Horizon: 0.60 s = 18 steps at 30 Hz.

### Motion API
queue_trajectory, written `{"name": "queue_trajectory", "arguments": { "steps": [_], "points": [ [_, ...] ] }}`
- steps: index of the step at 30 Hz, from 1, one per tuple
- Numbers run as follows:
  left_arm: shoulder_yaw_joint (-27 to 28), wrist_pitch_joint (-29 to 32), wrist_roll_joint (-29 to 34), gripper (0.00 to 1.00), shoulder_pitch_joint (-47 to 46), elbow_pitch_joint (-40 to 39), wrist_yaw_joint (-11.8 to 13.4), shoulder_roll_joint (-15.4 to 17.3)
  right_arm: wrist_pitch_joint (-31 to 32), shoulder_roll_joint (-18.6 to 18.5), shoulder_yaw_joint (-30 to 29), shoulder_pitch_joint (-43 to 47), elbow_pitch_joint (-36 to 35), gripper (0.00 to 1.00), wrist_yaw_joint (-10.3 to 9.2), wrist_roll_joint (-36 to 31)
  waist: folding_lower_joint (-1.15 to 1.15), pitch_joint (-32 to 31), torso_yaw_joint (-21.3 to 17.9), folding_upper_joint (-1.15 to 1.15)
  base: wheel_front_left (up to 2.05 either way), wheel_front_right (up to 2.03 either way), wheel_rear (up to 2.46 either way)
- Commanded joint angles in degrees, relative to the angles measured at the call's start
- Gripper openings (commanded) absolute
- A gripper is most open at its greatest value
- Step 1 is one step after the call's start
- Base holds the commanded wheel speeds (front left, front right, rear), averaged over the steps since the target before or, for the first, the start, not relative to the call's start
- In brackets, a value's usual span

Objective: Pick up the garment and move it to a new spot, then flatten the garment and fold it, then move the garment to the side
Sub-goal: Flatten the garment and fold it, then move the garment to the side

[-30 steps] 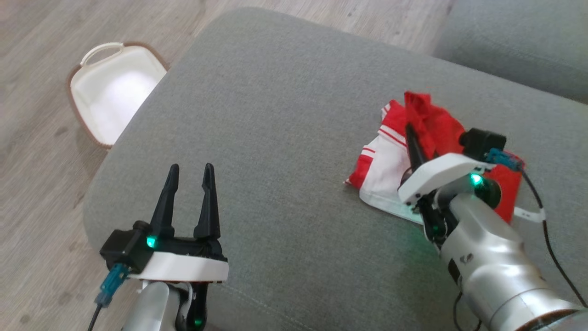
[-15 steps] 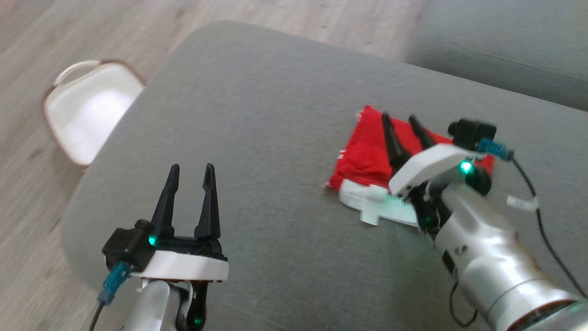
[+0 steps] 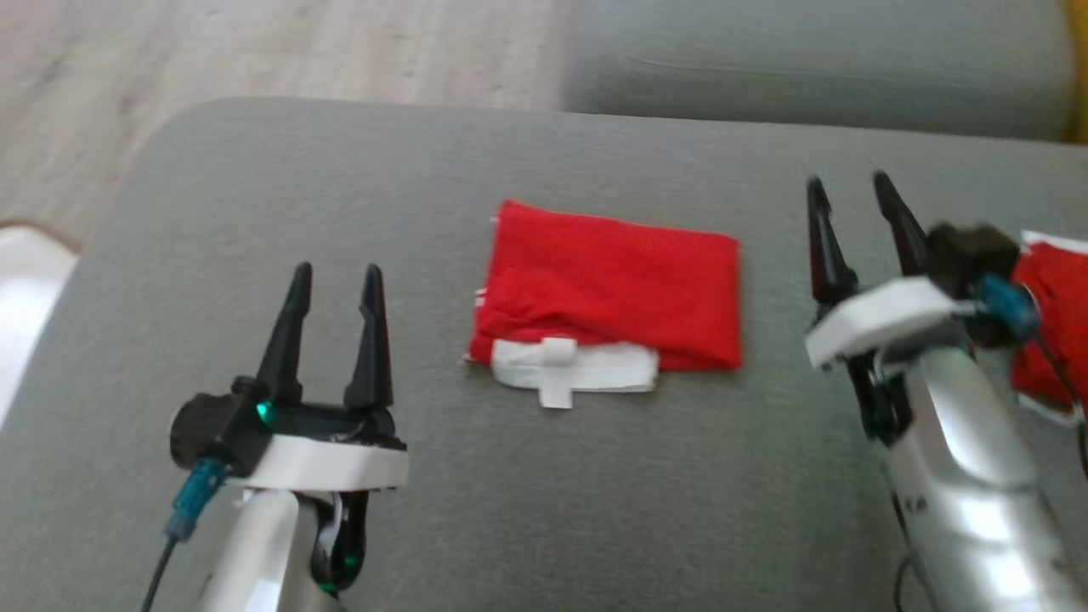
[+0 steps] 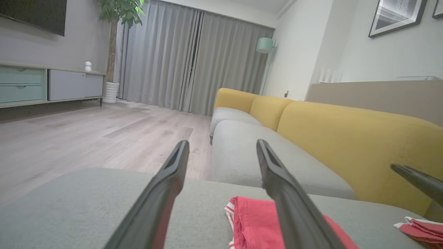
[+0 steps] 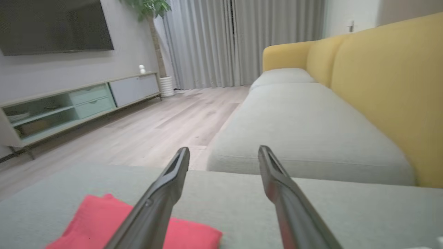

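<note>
My right gripper grabs the garment's plain red folded end (image 3: 726, 311) beyond the white band (image 3: 617, 367) next, to move it to the side.
The garment (image 3: 608, 285) is a red folded rectangle with a white band along its near edge, lying flat on the grey cushion (image 3: 255, 187). My left gripper (image 3: 336, 276) hovers open to its left, a short way off. My right gripper (image 3: 847, 183) is open to its right, apart from it, with nothing between the fingers. The left wrist view shows the garment (image 4: 249, 221) low between and under my open left gripper (image 4: 222, 143). In the right wrist view the garment (image 5: 104, 221) lies at the lower left of my open right gripper (image 5: 223, 149).
A second red and white cloth (image 3: 1050, 323) lies at the right edge behind my right wrist. A white basket (image 3: 25, 280) stands on the wooden floor at the left. A second grey cushion (image 3: 807, 68) and the yellow backrest (image 4: 346, 138) lie beyond.
My right gripper opened, let go of the garment and drew off to its right. The garment went from bunched up to flat and folded. The head camera has turned.
</note>
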Motion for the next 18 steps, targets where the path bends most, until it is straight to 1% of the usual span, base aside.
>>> {"name": "queue_trajectory", "arguments": {
  "steps": [1, 5, 7, 10, 14, 18],
  "points": [
    [2.74, -0.29, 0.43, 1.00, -2.72, -1.98, -0.33, 0.41, -0.36, 0.72, -0.26, 1.34, -5.05, 1.00, 0.39, -2.84, 0.00, 0.46, -3.31, 0.00, 0.00, 0.00, 0.00],
    [4.39, -0.29, 0.80, 1.00, -2.42, -2.00, -0.38, 0.41, -0.36, 1.54, -3.10, 7.17, -11.49, 1.00, 0.39, -6.71, 0.00, 0.36, -5.44, 0.00, 0.00, 0.00, 0.00],
    [4.70, -0.29, 1.13, 1.00, -1.92, -2.21, -0.48, 0.41, -0.36, 2.03, -4.54, 9.76, -13.98, 1.00, 0.39, -6.98, 0.00, 0.31, -6.16, 0.00, 0.00, 0.00, 0.00],
    [5.12, -0.29, 1.18, 1.00, -0.75, -2.96, -0.59, 0.41, -0.36, 2.39, -5.03, 12.87, -17.11, 1.00, 0.39, -7.93, 0.00, 0.55, -7.04, 0.00, 0.00, 0.00, 0.00],
    [5.35, -0.29, 0.93, 1.00, 0.08, -3.58, -0.50, 0.41, -0.35, 2.50, -5.98, 14.83, -19.15, 1.00, 0.39, -7.43, 0.00, 1.13, -6.99, 0.00, 0.00, 0.00, 0.00],
    [5.02, -0.29, 0.88, 1.00, -0.13, -3.82, -0.53, 0.40, 0.08, 2.51, -6.29, 14.64, -20.15, 1.00, 0.39, -7.22, 0.00, 1.75, -6.51, 0.00, 0.00, 0.00, 0.00]
  ]
}}
